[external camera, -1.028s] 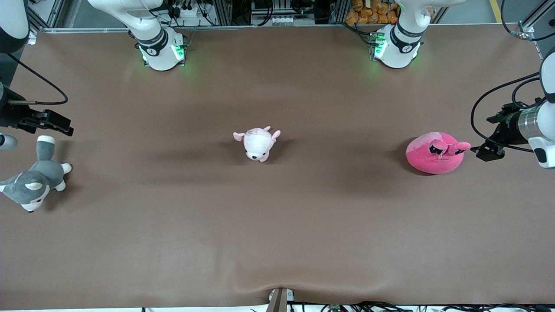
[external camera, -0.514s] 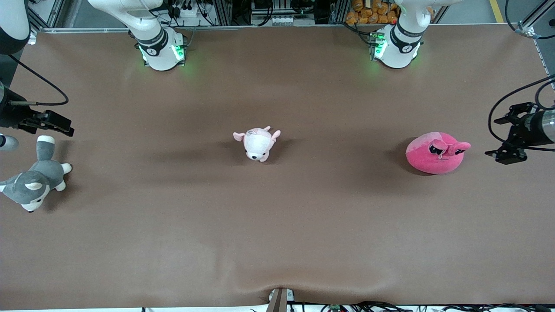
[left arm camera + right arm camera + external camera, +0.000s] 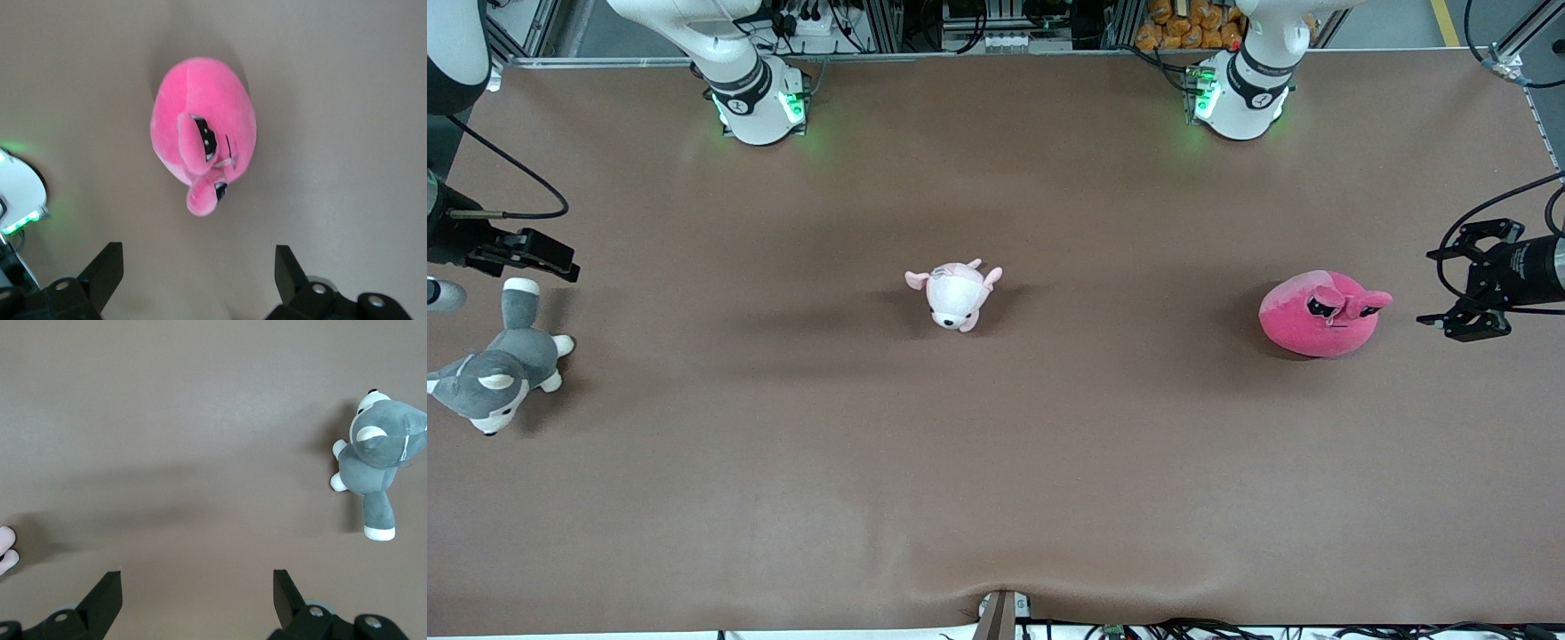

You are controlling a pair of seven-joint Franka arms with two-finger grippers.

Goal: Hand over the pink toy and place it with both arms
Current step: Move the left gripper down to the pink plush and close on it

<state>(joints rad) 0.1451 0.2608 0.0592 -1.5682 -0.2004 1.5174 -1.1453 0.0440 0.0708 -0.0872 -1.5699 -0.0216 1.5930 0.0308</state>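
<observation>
The pink toy's body (image 3: 1308, 322) is wide and round and bulges out. My left gripper will next grab the pink toy by the narrow ear that sticks out.
The pink toy (image 3: 1320, 313) is a round hot-pink plush with floppy ears and half-lidded eyes. It lies on the table toward the left arm's end. My left gripper (image 3: 1440, 286) is open and empty, a short gap from the toy's ear, at the table's end. In the left wrist view the toy (image 3: 203, 137) lies ahead of the spread fingers, and the gripper (image 3: 199, 267) touches nothing. My right gripper (image 3: 560, 260) is open and empty over the table at the right arm's end, by the grey husky (image 3: 494, 373).
A small pale pink-and-white plush animal (image 3: 956, 293) lies mid-table. The husky also shows in the right wrist view (image 3: 377, 463), and a paw of the pale plush (image 3: 5, 559) shows at the edge of that view. Both arm bases (image 3: 756, 98) (image 3: 1240, 93) stand along the table's farthest edge.
My left gripper has drawn back from the pink toy's ear toward the table's end. The toy and the right arm have not moved.
</observation>
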